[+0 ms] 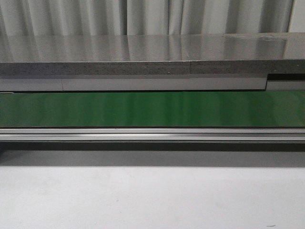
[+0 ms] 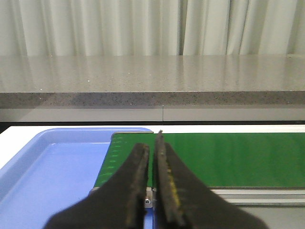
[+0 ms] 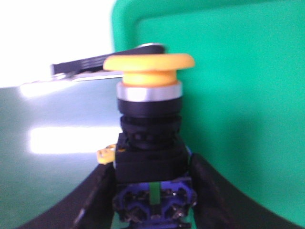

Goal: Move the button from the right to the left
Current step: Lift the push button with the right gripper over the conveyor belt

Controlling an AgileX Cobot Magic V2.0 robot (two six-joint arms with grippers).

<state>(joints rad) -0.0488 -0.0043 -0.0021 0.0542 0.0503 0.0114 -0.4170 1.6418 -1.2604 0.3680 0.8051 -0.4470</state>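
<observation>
My right gripper should keep holding the button, because the button's body is hanging above the green tray's edge (image 3: 125,33) in the right wrist view. I should lower it about 5 cm and move it about 5 cm away from the tray, over the conveyor belt, before letting go.
The button (image 3: 148,138) fills the right wrist view: a yellow-orange mushroom cap, a silver collar, a black boxy body and a blue terminal block with a green strip. My right gripper (image 3: 150,191) is shut on the button, one black finger (image 3: 97,191) on each side of its body. Behind it lie the green conveyor belt (image 3: 57,157) and a green tray (image 3: 238,95). In the left wrist view my left gripper (image 2: 151,148) hangs shut and empty above the end of the belt (image 2: 228,157). Neither gripper nor the button shows in the front view.
A blue tray (image 2: 52,167) sits at the belt's end beside my left gripper. The front view shows the belt (image 1: 152,109), its metal rail (image 1: 152,135), a grey counter (image 1: 152,52) behind and a white table (image 1: 152,200) in front.
</observation>
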